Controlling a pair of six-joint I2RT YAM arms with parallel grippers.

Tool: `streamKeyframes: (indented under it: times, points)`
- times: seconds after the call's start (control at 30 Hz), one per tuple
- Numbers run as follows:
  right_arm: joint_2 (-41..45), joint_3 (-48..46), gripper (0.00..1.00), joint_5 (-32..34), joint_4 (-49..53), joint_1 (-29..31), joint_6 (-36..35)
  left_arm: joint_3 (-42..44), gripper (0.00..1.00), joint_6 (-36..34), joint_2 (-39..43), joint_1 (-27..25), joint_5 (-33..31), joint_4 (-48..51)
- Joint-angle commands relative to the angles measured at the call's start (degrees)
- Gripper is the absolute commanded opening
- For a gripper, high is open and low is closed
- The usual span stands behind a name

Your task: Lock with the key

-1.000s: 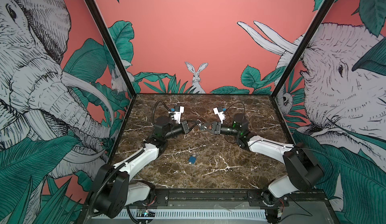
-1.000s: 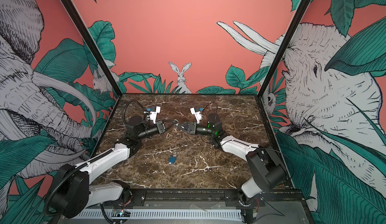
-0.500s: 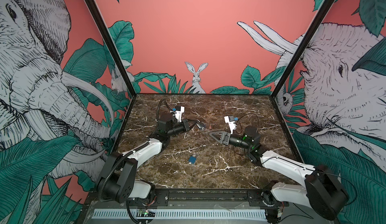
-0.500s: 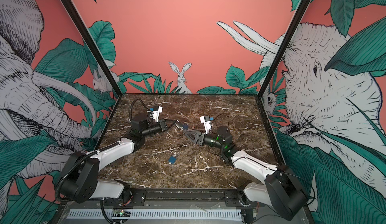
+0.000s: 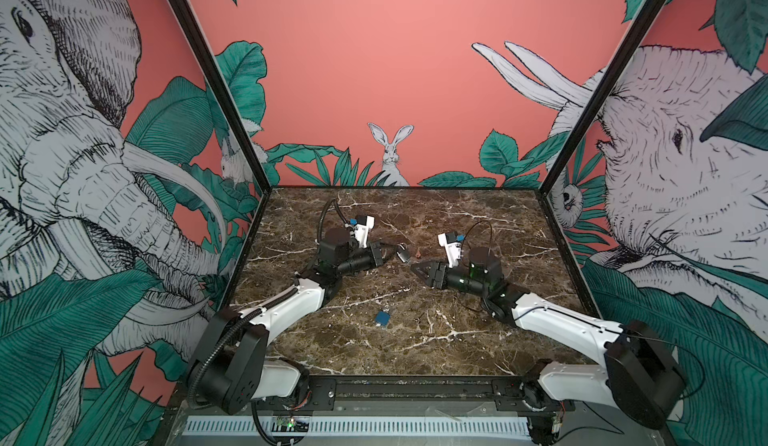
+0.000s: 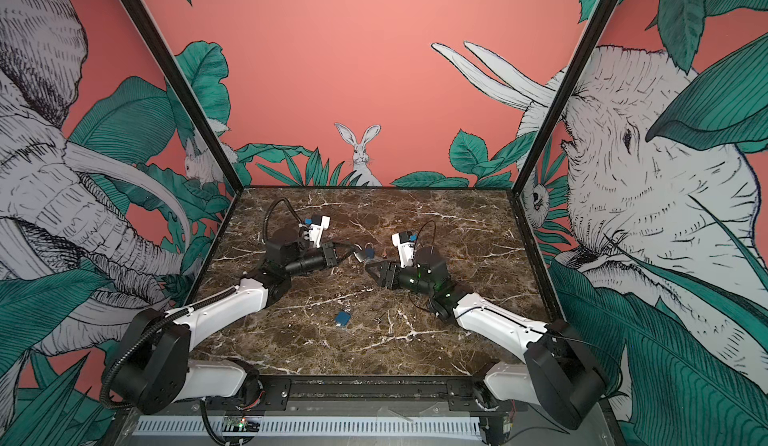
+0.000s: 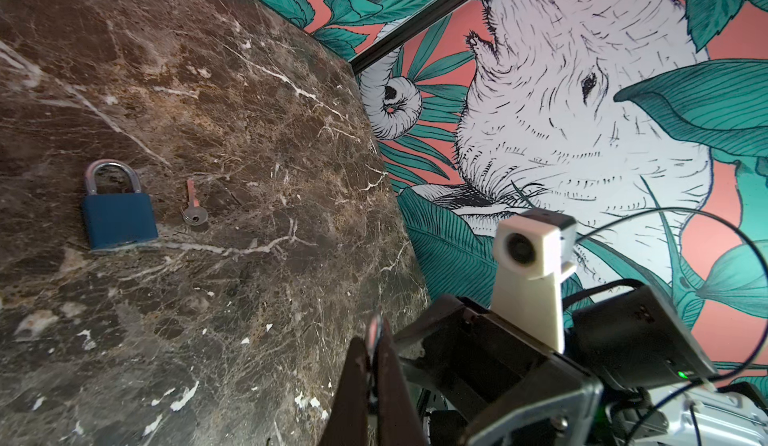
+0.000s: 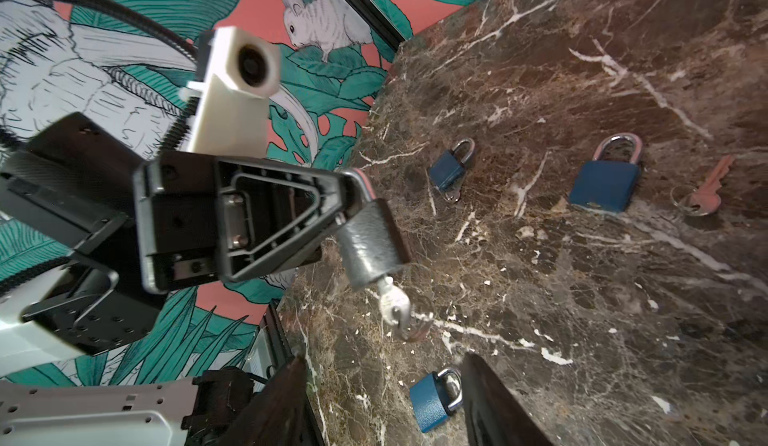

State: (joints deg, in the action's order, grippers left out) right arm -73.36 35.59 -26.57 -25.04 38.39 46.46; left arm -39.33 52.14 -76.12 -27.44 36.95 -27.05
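My right gripper is to grab the silver key next by its head, which sticks out of the grey padlock's bottom, leaving its blade free to slide out.
My left gripper is shut on the shackle of a grey padlock and holds it above the marble table near the middle. A silver key sticks out of the padlock's bottom. In the left wrist view only the shackle's edge shows, pinched between the closed fingers. My right gripper is open just right of the padlock, a short gap away and pointing at it, with nothing held. In both top views the padlock hangs between the two grippers.
A blue padlock lies on the table with a copper-bladed key beside it. A second blue padlock lies nearer the front. A smaller blue padlock with a key in it lies farther off. Walls close three sides.
My right gripper has opened and drawn back to the right, away from the key in the padlock. The left gripper has kept its hold on the padlock.
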Motion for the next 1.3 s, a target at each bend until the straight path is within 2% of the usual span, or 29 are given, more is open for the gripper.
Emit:
streamKeyframes:
  times: [0.0, 0.37, 0.73, 1.27]
  points:
    - [-0.7, 0.3, 0.58, -0.1, -5.2, 0.3, 0.6, 0.6, 0.00, 0.8, 3.4, -0.3, -0.8, -0.9]
    - [-4.5, -1.8, 0.50, -4.6, -20.3, 0.3, 6.6, 1.2, 0.00, 1.4, 4.5, -1.1, -1.6, -0.9]
    - [-5.6, -1.5, 0.41, -6.2, -22.4, 0.3, 6.5, 1.6, 0.00, 2.3, 5.0, -1.2, -2.0, -2.3]
    - [-7.2, -1.6, 0.37, -7.0, -25.5, 0.4, 6.7, 1.5, 0.00, 5.1, 4.6, -1.4, -1.8, -5.5]
